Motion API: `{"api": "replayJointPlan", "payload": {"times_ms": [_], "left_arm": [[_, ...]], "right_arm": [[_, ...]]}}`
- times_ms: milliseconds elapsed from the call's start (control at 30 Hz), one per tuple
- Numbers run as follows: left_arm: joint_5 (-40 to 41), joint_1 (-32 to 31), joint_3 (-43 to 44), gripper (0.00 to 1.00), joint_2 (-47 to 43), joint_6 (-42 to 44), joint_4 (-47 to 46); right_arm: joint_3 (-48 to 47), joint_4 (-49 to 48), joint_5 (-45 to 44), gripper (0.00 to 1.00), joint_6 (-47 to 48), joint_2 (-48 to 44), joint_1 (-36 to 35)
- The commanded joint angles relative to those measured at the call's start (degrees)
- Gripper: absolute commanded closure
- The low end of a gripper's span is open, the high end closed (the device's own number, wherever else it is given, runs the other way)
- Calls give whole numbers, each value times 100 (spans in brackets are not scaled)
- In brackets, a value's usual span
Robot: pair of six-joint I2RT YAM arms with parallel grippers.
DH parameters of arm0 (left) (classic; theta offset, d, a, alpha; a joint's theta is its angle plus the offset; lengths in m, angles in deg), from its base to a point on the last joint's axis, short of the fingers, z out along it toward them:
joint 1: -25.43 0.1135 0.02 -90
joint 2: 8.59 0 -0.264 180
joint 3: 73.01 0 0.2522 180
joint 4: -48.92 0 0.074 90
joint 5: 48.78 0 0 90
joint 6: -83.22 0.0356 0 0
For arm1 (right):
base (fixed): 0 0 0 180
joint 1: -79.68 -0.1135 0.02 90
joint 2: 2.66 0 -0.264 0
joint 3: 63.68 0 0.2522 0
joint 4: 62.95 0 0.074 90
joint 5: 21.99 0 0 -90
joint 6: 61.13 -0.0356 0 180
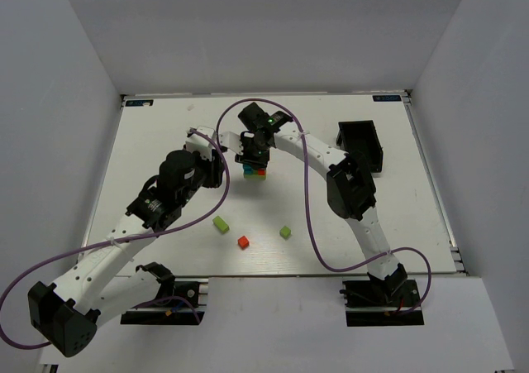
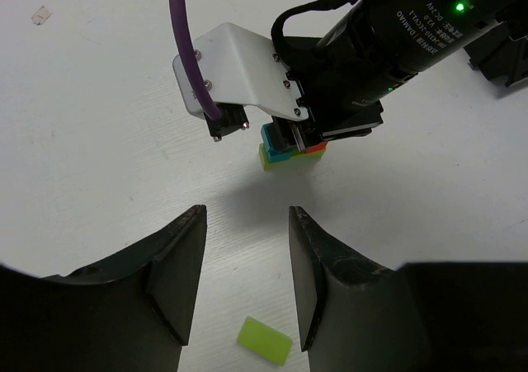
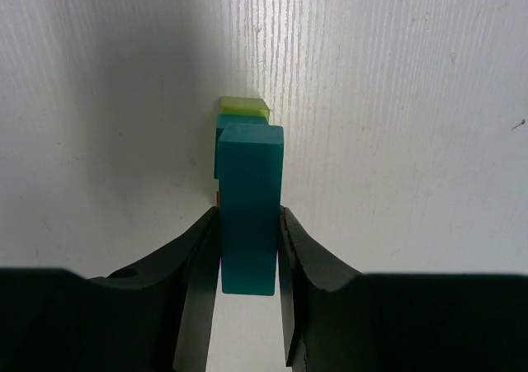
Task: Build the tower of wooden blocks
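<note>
The teal bar point(image 3: 248, 215) covers most of the tower lengthwise and would rest on top, so it is time for my right gripper to open now.
A small tower point(image 1: 255, 172) of teal, red and lime-green blocks stands at the table's middle back. It also shows in the left wrist view point(image 2: 285, 153). My right gripper point(image 1: 252, 155) hangs right over it, shut on a teal bar point(image 3: 248, 215). The bar sits on or just above the tower's top teal block point(image 3: 239, 122), with a lime-green block point(image 3: 244, 105) below. My left gripper point(image 2: 246, 215) is open and empty, left of the tower point(image 1: 216, 168). A loose lime-green block point(image 2: 264, 341) lies on the table below its fingers. No yellow piece is in view.
Loose on the near table are a lime-green block point(image 1: 221, 224), a red cube point(image 1: 243, 241) and a lime-green cube point(image 1: 285, 232). A black open-topped box point(image 1: 361, 145) stands at the back right. White walls enclose the table.
</note>
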Motion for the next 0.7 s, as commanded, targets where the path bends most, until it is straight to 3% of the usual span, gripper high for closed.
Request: {"api": "replayJointPlan", "payload": {"times_ms": [0, 667], "left_arm": [[-28, 32, -60, 45, -127, 28, -63], [-28, 32, -60, 45, -127, 28, -63]], "right_arm": [[-135, -126, -35, 65, 7, -6, -31], [-100, -152, -18, 54, 7, -24, -40]]}}
